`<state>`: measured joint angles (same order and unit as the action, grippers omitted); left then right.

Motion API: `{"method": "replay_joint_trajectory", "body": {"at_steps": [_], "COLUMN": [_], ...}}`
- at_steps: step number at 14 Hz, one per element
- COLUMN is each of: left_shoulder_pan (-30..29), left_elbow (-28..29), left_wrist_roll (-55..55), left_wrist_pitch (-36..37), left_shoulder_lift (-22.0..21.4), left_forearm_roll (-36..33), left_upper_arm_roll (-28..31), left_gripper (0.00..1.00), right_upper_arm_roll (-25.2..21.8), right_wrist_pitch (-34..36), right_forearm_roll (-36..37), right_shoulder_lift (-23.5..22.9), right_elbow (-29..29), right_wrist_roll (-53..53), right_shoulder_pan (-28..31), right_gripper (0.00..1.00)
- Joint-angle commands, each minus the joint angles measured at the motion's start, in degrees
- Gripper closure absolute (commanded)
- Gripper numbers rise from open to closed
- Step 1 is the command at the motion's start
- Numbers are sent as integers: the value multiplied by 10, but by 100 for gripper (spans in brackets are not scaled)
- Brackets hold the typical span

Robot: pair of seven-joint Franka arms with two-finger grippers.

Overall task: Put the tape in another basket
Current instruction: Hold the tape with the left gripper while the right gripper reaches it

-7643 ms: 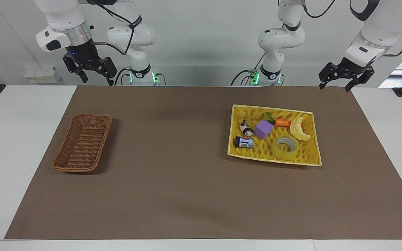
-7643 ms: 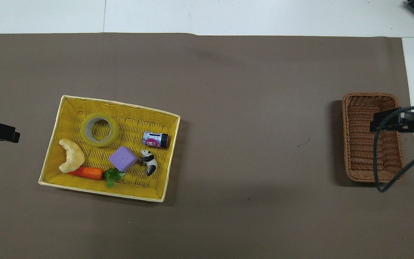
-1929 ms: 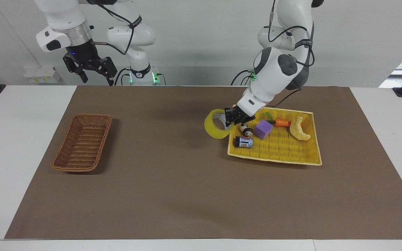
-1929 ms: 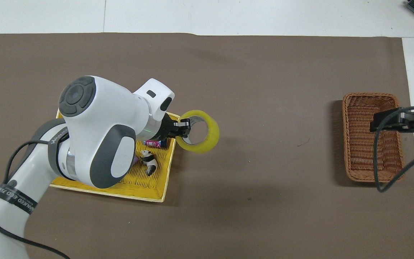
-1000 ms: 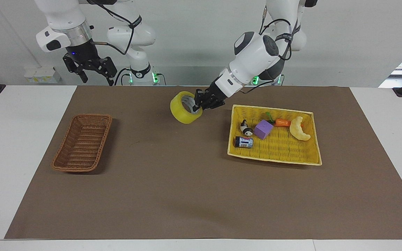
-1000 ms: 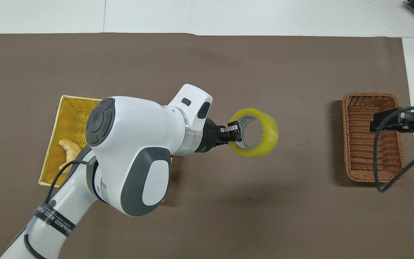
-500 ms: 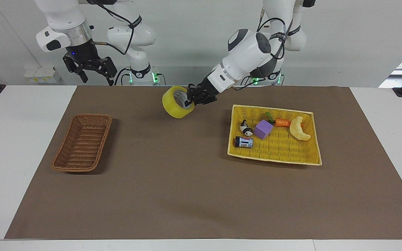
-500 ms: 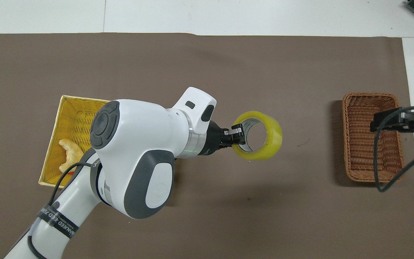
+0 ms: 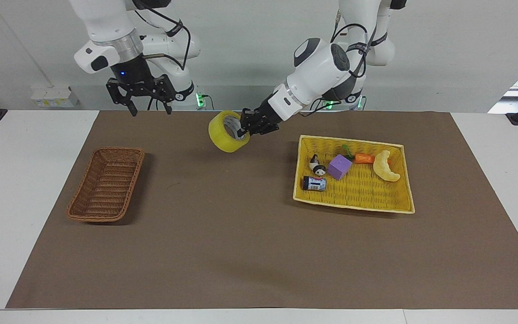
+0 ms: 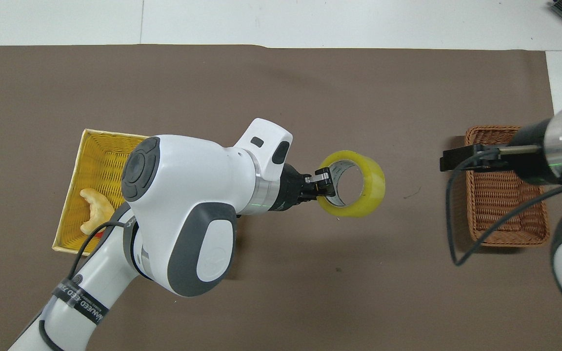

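My left gripper stays shut on the tape's ring. The right gripper grabs the tape by its free side [image 10: 374, 190] across the tape's core next.
The tape [image 9: 220, 133], a wide translucent yellow roll, hangs tilted in the air over the brown mat between the two baskets. My left gripper [image 9: 243, 129] is shut on its wall, with one finger inside the core. In the overhead view the tape [image 10: 374, 187] and the left gripper [image 10: 323, 181] show over bare mat. The brown wicker basket [image 9: 106, 184] stands empty toward the right arm's end; it also shows in the overhead view [image 10: 505, 222]. My right gripper [image 9: 150, 105] is open and empty, raised over the mat's edge by the robots, apart from the tape.
The flat yellow tray basket [image 9: 353, 206] toward the left arm's end holds a croissant toy [image 9: 386, 166], a carrot [image 9: 364, 158], a purple cube [image 9: 340, 166], a panda figure [image 9: 317, 166] and a small can [image 9: 314, 183]. A brown mat [image 9: 241, 234] covers the table.
The left gripper lifted the tape out of the yellow tray and carried it toward the middle; it has hardly moved in the last half second. The right arm has swung toward the middle.
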<state>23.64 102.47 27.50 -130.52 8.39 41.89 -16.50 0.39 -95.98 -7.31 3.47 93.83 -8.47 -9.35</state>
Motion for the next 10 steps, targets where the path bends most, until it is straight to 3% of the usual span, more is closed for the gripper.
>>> {"method": "replay_joint_trajectory", "body": {"at_steps": [1, 4, 10], "left_shoulder_pan": [4, 11, 33], "left_elbow": [16, 15, 15], "left_wrist_roll": [4, 4, 7], "left_wrist_pitch": [-31, -38, -67], "left_shoulder_lift": [-16, -17, -8], "left_forearm_roll": [33, 33, 32], "left_upper_arm_roll": [1, -5, -10], "left_gripper": [100, 100, 100], "right_upper_arm_roll": [0, 0, 0], "right_wrist_pitch": [-36, -56, -61], "right_forearm_roll": [-64, -126, -210], "right_shoulder_lift": [-12, -36, -37], "right_elbow": [20, 25, 29], "right_wrist_roll": [21, 46, 71], "right_shoulder_pan": [-14, -15, -13], "right_gripper": [0, 0, 0]}}
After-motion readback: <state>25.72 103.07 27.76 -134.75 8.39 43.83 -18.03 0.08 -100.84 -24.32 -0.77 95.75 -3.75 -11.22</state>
